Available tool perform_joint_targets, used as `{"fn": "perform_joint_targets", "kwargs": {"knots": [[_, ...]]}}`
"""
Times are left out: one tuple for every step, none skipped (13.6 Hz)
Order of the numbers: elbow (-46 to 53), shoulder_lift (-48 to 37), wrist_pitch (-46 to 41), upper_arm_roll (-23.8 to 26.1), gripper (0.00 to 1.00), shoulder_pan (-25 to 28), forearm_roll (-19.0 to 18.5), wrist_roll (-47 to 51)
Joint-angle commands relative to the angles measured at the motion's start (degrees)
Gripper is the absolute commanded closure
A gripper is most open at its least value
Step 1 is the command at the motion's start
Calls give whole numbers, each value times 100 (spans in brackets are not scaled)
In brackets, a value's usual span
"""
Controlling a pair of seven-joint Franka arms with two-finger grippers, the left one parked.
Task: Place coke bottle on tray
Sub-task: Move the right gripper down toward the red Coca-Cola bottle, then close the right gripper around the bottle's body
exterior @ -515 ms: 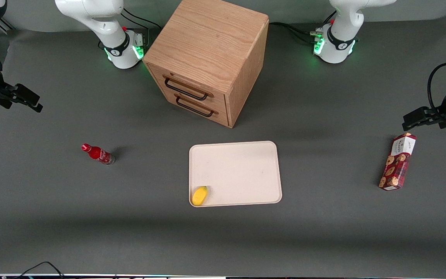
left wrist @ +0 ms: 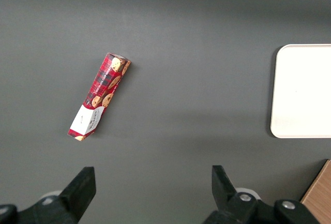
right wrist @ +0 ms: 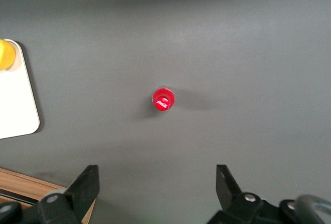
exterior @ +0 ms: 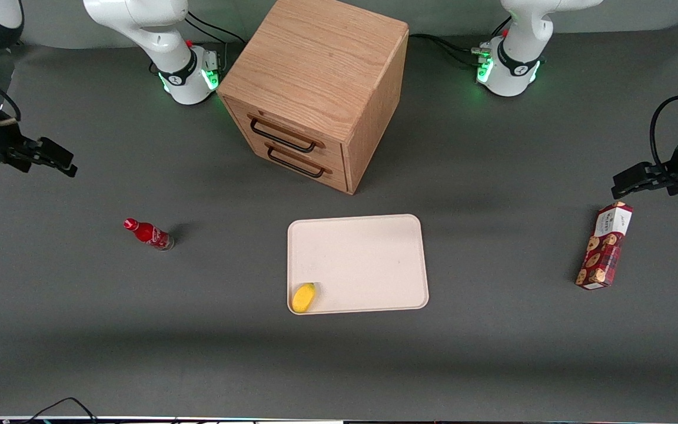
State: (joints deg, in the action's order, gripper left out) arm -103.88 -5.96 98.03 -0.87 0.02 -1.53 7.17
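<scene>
My gripper will grab the coke bottle by its end with the cap (exterior: 133,225) next, so the bottle's base stays free to rest on the tray (exterior: 368,253).
The coke bottle (exterior: 148,234) is small and red with a red cap, and stands on the grey table toward the working arm's end. The right wrist view shows it from above as a red cap (right wrist: 163,99). The cream-beige tray (exterior: 368,253) lies flat in the middle of the table, nearer to the front camera than the cabinet; its corner shows in the right wrist view (right wrist: 18,105). My right gripper (exterior: 56,158) hangs open and empty above the table, farther from the front camera than the bottle and well apart from it. In its own view the gripper (right wrist: 156,176) has its jaws spread wide.
A yellow fruit-like object (exterior: 303,297) lies in the tray's near corner. A wooden drawer cabinet (exterior: 315,88) with two drawers stands at the back middle. A red-and-white cookie box (exterior: 605,245) lies toward the parked arm's end.
My right gripper has shifted a little toward the table's middle and toward the bottle. The bottle, tray and other things have not moved.
</scene>
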Motion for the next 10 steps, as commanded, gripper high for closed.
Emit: {"fn": "perform_joint_targets", "kwargs": {"knots": [[368,953,311,-97,0,104,144,-146],[325,1218,609,-89,0,104,136,-146],[264,1446,890,-80,0,95,135,-146],[150,1588,1172,-71,0,86,135,-154],[-34,1694,1514,-62,0,60,135,-155],[-297,1773,1848,-54,0,43,127,-181],[-595,1783,2121,-54,0,34,83,-233],[-842,1783,2289,-54,0,25,74,-277],[-1010,1765,2360,-54,0,33,65,-278],[-1151,1765,2404,-54,0,25,56,-269]]}}
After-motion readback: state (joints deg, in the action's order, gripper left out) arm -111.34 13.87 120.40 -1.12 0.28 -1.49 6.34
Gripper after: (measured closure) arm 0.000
